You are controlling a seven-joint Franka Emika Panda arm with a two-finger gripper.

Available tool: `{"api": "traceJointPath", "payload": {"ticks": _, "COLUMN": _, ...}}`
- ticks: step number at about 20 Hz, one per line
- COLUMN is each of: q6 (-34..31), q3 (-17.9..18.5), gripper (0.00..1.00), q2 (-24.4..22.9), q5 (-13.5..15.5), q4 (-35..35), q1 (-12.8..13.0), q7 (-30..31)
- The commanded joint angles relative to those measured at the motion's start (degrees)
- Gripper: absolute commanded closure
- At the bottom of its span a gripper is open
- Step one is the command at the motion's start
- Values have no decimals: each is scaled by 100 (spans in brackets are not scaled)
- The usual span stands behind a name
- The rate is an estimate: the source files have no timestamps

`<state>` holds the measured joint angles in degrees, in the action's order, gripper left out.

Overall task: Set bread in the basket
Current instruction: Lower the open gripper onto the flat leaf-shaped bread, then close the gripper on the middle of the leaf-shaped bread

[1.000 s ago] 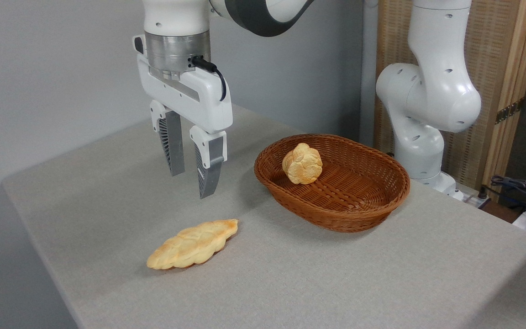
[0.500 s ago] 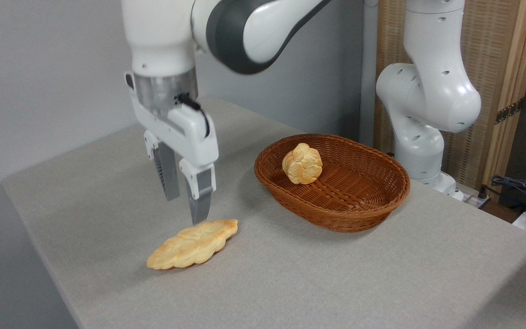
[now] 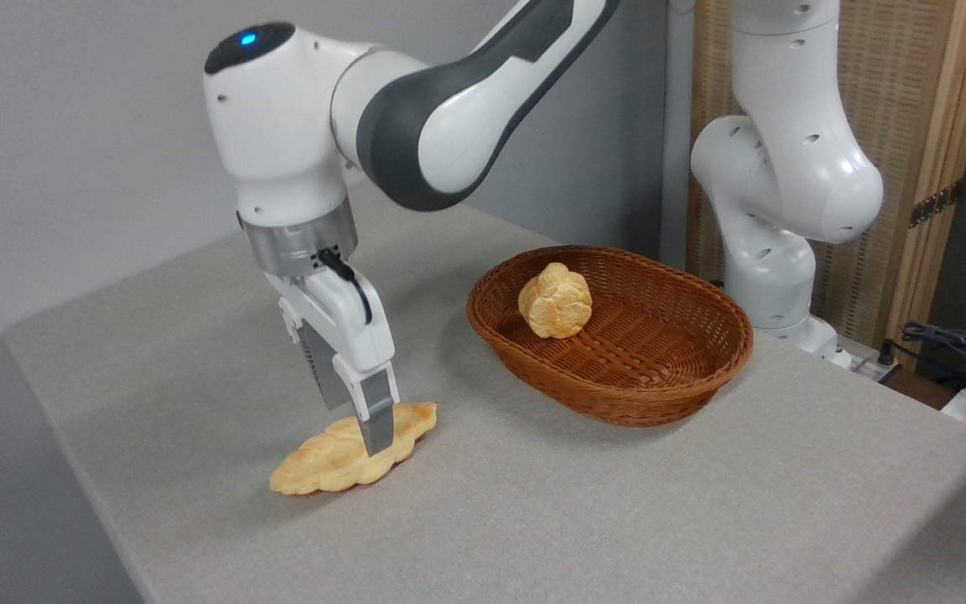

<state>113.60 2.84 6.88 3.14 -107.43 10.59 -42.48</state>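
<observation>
I should next grab the braided loaf across its middle [image 3: 349, 451] with my gripper. Then the bread can go into the basket.
The bread [image 3: 315, 464], a long golden-yellow braided loaf, lies flat on the grey table, left of the basket. My gripper [image 3: 353, 418] is down over the loaf's middle and is open. The near finger [image 3: 377, 424] stands in front of the loaf and hides part of it, while the far finger sits behind it. Whether the fingers touch the loaf I cannot tell. The oval reddish-brown wicker basket [image 3: 617, 409] stands to the right, apart from the gripper.
A small round knobbly roll [image 3: 555, 300] sits inside the basket at its left end. The arm's white base [image 3: 785, 252] rises behind the basket. Cables [image 3: 953, 344] lie off the table's right edge. The table's left edge is well away from the loaf.
The gripper has come down and forward from well above the table to straddle the loaf, turning slightly. The loaf, basket and roll have not moved.
</observation>
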Motion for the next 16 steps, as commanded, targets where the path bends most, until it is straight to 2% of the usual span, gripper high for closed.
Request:
{"api": "traceJointPath", "payload": {"ticks": 1, "q6": 136, "q3": -143, "gripper": 0, "q2": 208, "q5": 73, "q4": 2, "q1": 22, "q7": -94}}
{"api": "traceJointPath", "payload": {"ticks": 10, "q6": 294, "q3": -223, "gripper": 0, "q2": 375, "q5": -41, "q4": 2, "q1": -13, "q7": -103}}
{"api": "traceJointPath", "payload": {"ticks": 16, "q6": 303, "q3": -187, "gripper": 0, "q2": 481, "q5": -418, "q4": 11, "q1": -39, "q7": -331}}
